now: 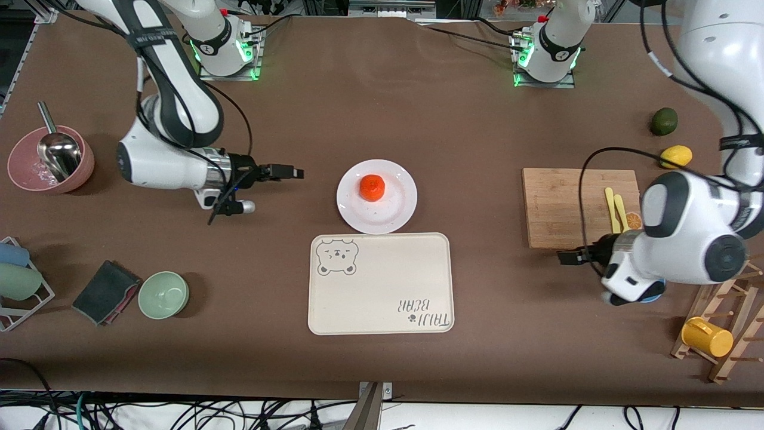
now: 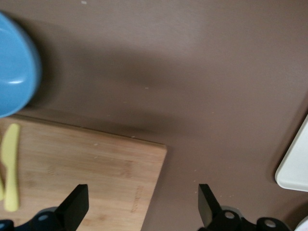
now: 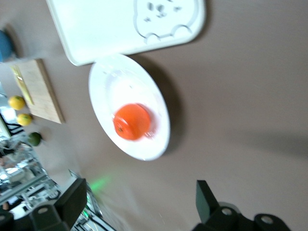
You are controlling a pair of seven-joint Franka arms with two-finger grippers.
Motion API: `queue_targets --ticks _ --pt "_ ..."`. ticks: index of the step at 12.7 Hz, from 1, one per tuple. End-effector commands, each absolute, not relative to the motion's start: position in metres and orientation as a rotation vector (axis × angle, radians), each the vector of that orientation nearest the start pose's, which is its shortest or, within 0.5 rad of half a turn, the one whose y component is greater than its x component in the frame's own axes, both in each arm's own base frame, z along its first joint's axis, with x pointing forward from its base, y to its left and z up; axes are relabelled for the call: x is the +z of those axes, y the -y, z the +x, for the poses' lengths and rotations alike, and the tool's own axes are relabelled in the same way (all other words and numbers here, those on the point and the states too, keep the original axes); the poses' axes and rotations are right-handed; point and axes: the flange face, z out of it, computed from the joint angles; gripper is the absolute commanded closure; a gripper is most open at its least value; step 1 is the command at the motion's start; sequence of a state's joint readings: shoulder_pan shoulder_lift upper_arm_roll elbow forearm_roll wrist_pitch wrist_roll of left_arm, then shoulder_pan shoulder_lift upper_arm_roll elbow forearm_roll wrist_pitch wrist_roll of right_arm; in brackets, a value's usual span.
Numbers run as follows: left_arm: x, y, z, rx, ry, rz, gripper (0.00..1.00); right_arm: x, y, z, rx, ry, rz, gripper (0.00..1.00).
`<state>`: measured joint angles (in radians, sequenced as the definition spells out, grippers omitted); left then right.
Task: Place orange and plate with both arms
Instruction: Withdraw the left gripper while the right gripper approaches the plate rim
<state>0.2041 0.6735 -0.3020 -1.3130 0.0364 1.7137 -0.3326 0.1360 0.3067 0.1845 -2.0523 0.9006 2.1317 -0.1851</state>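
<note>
The right gripper grabs the plate by its thin outer rim next, as the plate's broad side is far wider than the open fingers.
The orange sits on the white plate at the table's middle, just farther from the front camera than the cream bear-print tray. My right gripper is open and empty, above the table beside the plate toward the right arm's end. Its wrist view shows the orange on the plate. My left gripper is open and empty, over the near corner of the wooden cutting board. Its wrist view shows that board.
Yellow knives lie on the board, with a lemon and a green fruit farther back. A blue bowl is by the left arm. A pink bowl with a scoop, a green bowl and a mug rack stand at the ends.
</note>
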Motion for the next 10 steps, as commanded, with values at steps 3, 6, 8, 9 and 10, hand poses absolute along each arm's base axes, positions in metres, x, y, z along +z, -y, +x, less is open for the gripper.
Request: queue_targets --ticks 3,6,8,9,10 --pt "0.404 -0.005 0.684 0.381 0.4 -3.099 0.0 0.204 -0.241 0.531 0.105 -0.021 -2.191 0.0" --pt "0.423 -0.027 0.679 0.364 0.268 -3.131 0.0 0.176 -0.252 0.522 0.062 -0.046 -2.141 0.0" --pt "0.437 -0.031 0.675 0.342 0.236 -3.134 0.0 0.163 -0.264 0.518 0.057 -0.067 -2.166 0.0" --pt "0.446 -0.031 0.673 0.33 0.234 -3.132 0.0 0.158 -0.269 0.518 0.053 -0.086 -2.168 0.0" --pt "0.452 -0.033 0.671 0.33 0.216 -3.13 0.0 0.155 -0.276 0.515 0.058 -0.09 -2.167 0.0"
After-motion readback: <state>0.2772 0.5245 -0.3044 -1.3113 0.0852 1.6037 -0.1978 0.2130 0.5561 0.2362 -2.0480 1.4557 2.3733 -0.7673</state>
